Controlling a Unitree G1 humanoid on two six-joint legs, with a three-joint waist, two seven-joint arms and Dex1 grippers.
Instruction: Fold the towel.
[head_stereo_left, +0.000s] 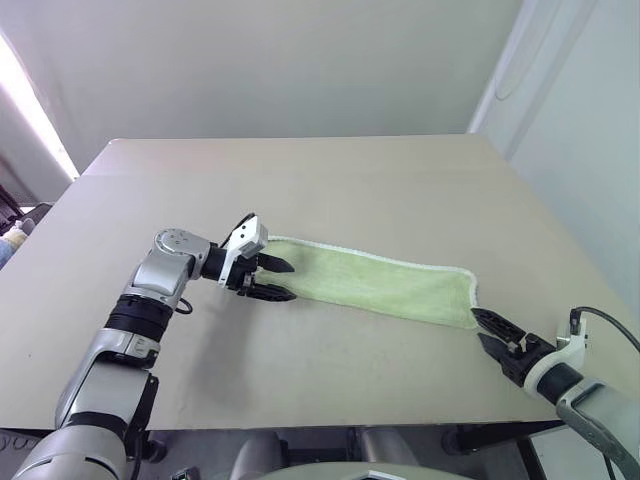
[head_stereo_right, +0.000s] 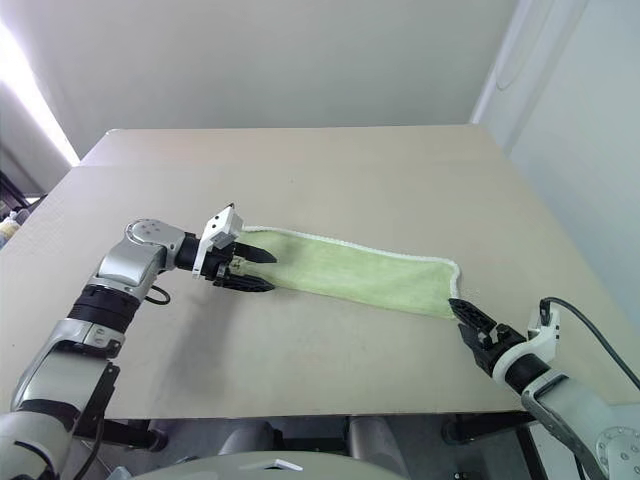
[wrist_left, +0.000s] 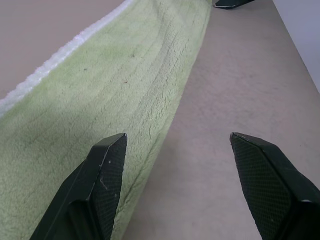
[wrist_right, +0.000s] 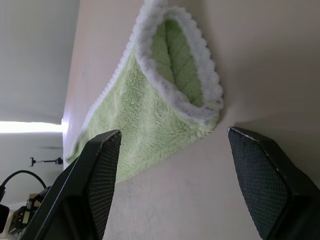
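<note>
I need to fold the long strip (head_stereo_left: 370, 275) over onto itself, so my right gripper should next grab the towel by its doubled, white-rimmed short end (head_stereo_left: 469, 298).
The towel (head_stereo_left: 375, 283), light green with white edging, lies as a long folded strip across the middle of the tan table (head_stereo_left: 300, 190). My left gripper (head_stereo_left: 272, 280) stands open at the strip's left end, one finger over the cloth and one beside it, holding nothing. My right gripper (head_stereo_left: 488, 330) is open just off the strip's right end, near the table's front edge, with a small gap to the cloth. In the right wrist view the towel's doubled end (wrist_right: 175, 75) shows its white rim gaping open between my fingers (wrist_right: 95, 185). The left wrist view looks along the towel (wrist_left: 105, 100).
The table's front edge (head_stereo_left: 330, 420) runs close below the right gripper. Bare tabletop stretches behind and in front of the towel. A white wall stands at the right, and a bright window strip at the far left.
</note>
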